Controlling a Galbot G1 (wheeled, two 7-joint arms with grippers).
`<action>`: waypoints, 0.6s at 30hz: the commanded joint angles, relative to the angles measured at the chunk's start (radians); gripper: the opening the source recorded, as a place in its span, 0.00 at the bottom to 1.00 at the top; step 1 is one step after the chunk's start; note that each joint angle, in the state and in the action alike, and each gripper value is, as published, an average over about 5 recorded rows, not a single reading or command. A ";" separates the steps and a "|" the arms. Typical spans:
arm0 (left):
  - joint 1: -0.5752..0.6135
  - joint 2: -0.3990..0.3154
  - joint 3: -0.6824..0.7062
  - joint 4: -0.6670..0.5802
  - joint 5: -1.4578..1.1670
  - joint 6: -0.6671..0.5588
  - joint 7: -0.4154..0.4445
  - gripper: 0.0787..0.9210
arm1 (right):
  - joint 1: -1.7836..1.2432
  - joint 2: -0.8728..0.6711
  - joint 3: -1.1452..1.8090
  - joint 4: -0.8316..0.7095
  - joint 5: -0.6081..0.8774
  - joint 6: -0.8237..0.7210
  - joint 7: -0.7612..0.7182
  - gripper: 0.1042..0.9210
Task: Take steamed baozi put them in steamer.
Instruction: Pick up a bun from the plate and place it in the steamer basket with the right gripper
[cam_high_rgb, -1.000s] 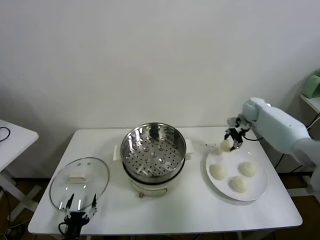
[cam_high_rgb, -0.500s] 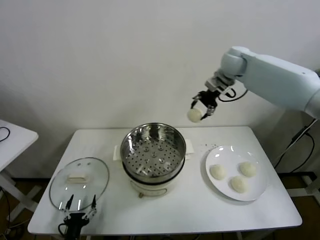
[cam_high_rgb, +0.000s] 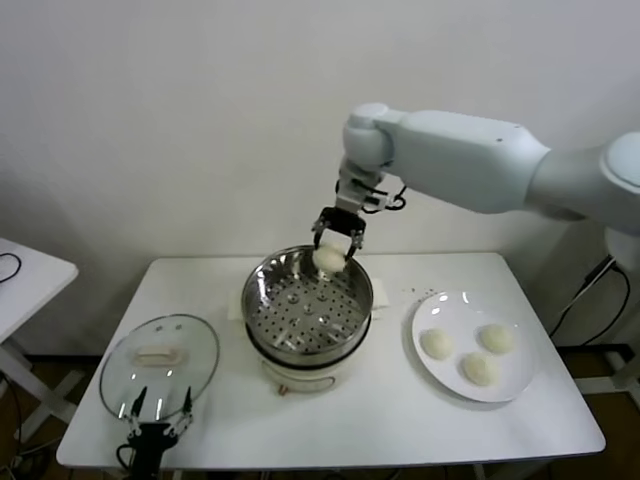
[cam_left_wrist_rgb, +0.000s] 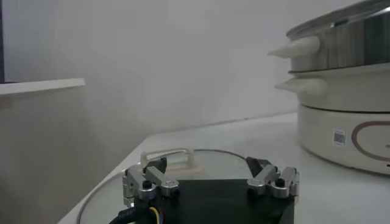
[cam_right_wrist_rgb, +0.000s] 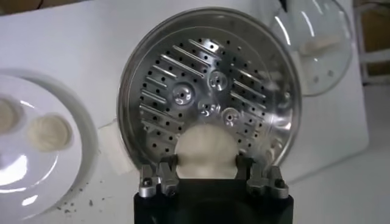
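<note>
The baozi hangs above the perforated bottom of the steamer and would drop if I opened now. My right gripper has to keep holding it until it is lower.
My right gripper (cam_high_rgb: 337, 250) hangs over the far side of the steamer (cam_high_rgb: 300, 312), shut on one cream-white steamed baozi (cam_high_rgb: 327, 261). The right wrist view shows that bun (cam_right_wrist_rgb: 206, 151) pinched between the two fingers of the right gripper (cam_right_wrist_rgb: 206, 164), above the perforated steel floor of the steamer (cam_right_wrist_rgb: 183, 79), which holds nothing else. Three more baozi (cam_high_rgb: 436, 343) (cam_high_rgb: 495, 337) (cam_high_rgb: 478, 368) lie on the white plate (cam_high_rgb: 520, 385) to the right. My left gripper (cam_high_rgb: 160, 404) rests open at the table's front left, beside the glass lid (cam_high_rgb: 160, 350).
The steamer sits on a white cooker base (cam_left_wrist_rgb: 341, 134) in the middle of the white table (cam_high_rgb: 380, 420). The glass lid (cam_left_wrist_rgb: 201, 157) with its white handle lies flat just beyond the left gripper (cam_left_wrist_rgb: 206, 164). A second table edge (cam_high_rgb: 25, 275) stands at far left.
My right arm has lifted a baozi off the plate, swung left and come over the steamer's far side. The left arm has not moved.
</note>
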 joint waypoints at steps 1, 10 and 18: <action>-0.002 -0.002 0.002 0.007 0.003 -0.003 -0.002 0.88 | -0.161 0.092 0.057 -0.098 -0.297 0.092 0.051 0.67; -0.008 -0.004 0.005 0.025 0.020 -0.014 -0.011 0.88 | -0.246 0.148 0.111 -0.222 -0.365 0.117 0.111 0.67; -0.011 -0.003 0.004 0.029 0.021 -0.019 -0.013 0.88 | -0.285 0.195 0.164 -0.339 -0.410 0.153 0.167 0.66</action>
